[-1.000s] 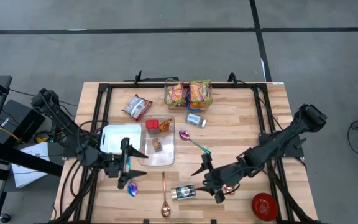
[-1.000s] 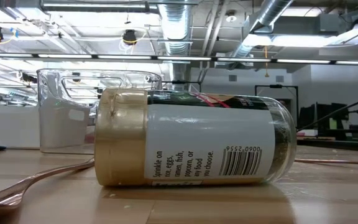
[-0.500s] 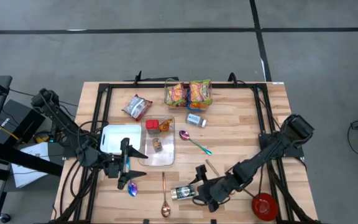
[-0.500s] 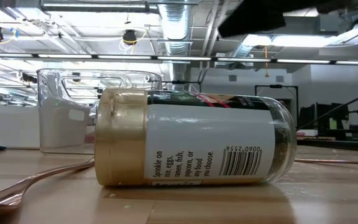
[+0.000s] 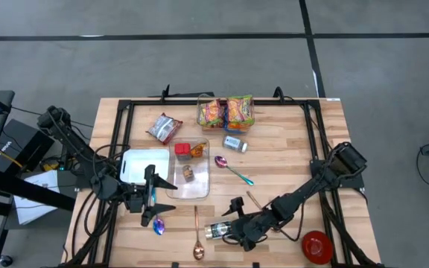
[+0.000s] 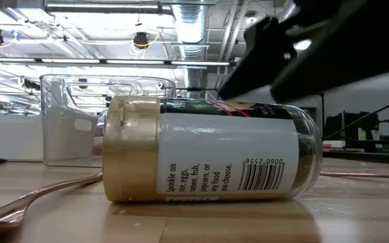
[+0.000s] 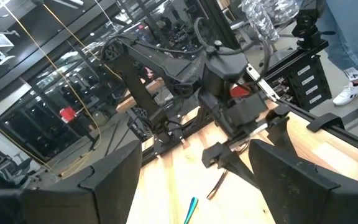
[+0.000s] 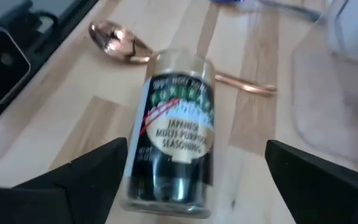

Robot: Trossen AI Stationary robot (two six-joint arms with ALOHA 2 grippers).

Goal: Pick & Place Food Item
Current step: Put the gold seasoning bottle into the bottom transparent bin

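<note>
My right gripper grabs the jar by its glass bottom end (image 5: 228,229) next, which leaves the seasoning jar's gold cap (image 5: 209,232) free to place the jar upright.
A seasoning jar (image 5: 220,231) with a gold cap and a white label lies on its side near the table's front edge; it fills the low view (image 6: 201,158). My right gripper (image 5: 237,223) hangs just above it, slanting down from the table's right, open. Its two fingers stand on either side of the jar's glass end (image 8: 173,180) without touching. My left gripper (image 5: 156,198) waits open above the table's left part, beside a clear tray (image 5: 199,190).
The clear tray holds a red item and a small jar. A copper spoon (image 5: 196,237) lies left of the seasoning jar, and a red bowl (image 5: 317,246) sits at the front right. Snack packets (image 5: 226,112), a small can (image 5: 234,143) and a purple spoon (image 5: 232,169) lie farther back.
My right gripper has come down and toward the table's left, from above the copper spoon at the right to just over the seasoning jar, tipping further downward. It has entered the low view from above. The jar has not moved.
</note>
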